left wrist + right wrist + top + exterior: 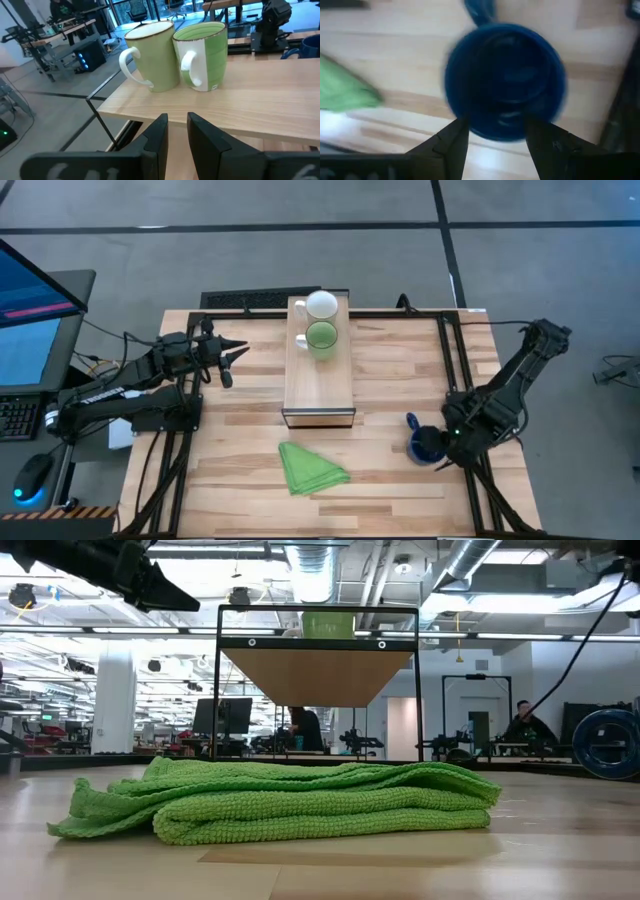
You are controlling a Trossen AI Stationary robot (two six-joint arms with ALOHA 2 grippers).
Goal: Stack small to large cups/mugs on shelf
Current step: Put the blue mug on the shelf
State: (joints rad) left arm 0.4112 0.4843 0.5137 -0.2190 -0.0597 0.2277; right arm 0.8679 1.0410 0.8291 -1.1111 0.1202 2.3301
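Observation:
My right gripper grabs the dark blue mug by its rim next, to stack the mug on the light-wood shelf.
The small olive green mug and the light green mug stand upright side by side on the far end of the light-wood shelf. They also show in the left wrist view, the olive green mug next to the green mug. My left gripper is open by a narrow gap and empty, left of the shelf, pointing at the mugs. The dark blue mug stands on the table at the right. My right gripper is open right above it. My right gripper points down from above, its two fingers standing over the near part of the blue mug's rim. Whether they touch it, I cannot tell. The mug stands upright on the table, its handle on the far side from the fingers.
A folded green cloth lies on the table in front of the shelf's open end and fills the low view. A black metal frame runs along the table. A monitor and keyboard stand off the table's left.

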